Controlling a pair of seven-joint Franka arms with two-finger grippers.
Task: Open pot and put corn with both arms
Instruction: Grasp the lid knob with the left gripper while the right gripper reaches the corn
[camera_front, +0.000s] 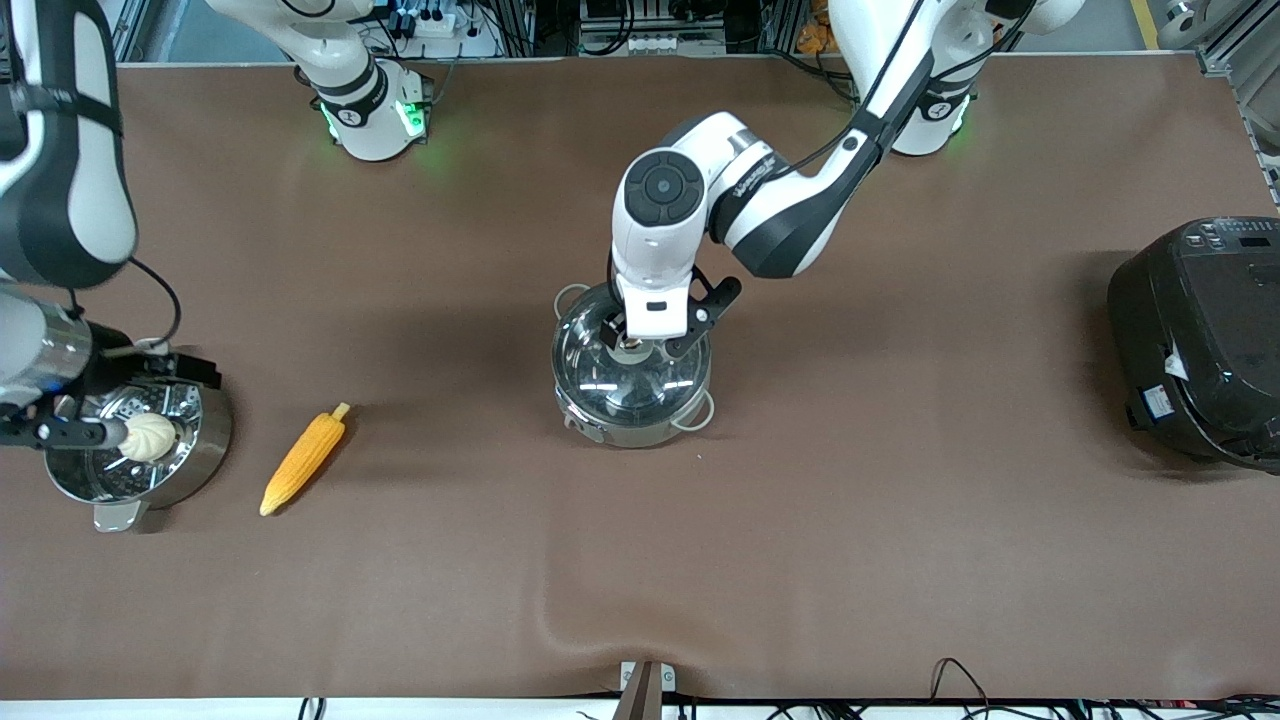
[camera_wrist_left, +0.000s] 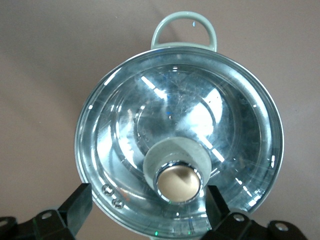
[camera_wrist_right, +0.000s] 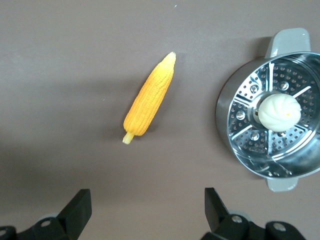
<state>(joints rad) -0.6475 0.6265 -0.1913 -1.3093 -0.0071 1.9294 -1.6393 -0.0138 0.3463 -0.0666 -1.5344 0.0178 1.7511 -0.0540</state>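
My left gripper grabs the clear glass lid by its tan knob (camera_wrist_left: 179, 184) next, to open the steel pot for the corn.
The steel pot (camera_front: 632, 405) stands mid-table with its clear glass lid (camera_front: 655, 380) on. My left gripper (camera_front: 640, 345) is open, low over the lid, with its jaws on either side of the tan knob (camera_wrist_left: 179, 184) and not touching it. The left wrist view shows the lid (camera_wrist_left: 200, 115), one loop handle (camera_wrist_left: 184, 22) and the left gripper (camera_wrist_left: 147, 200). The yellow-orange corn (camera_front: 303, 458) lies on the table toward the right arm's end. My right gripper (camera_wrist_right: 147, 202) is open and empty, high above bare table beside the corn (camera_wrist_right: 149, 98).
A steel steamer pot (camera_front: 205, 445) with a perforated insert holds a white bun (camera_front: 148, 437) beside the corn, at the right arm's end; it also shows in the right wrist view (camera_wrist_right: 225, 120). A big black cooker (camera_front: 1200, 340) stands at the left arm's end.
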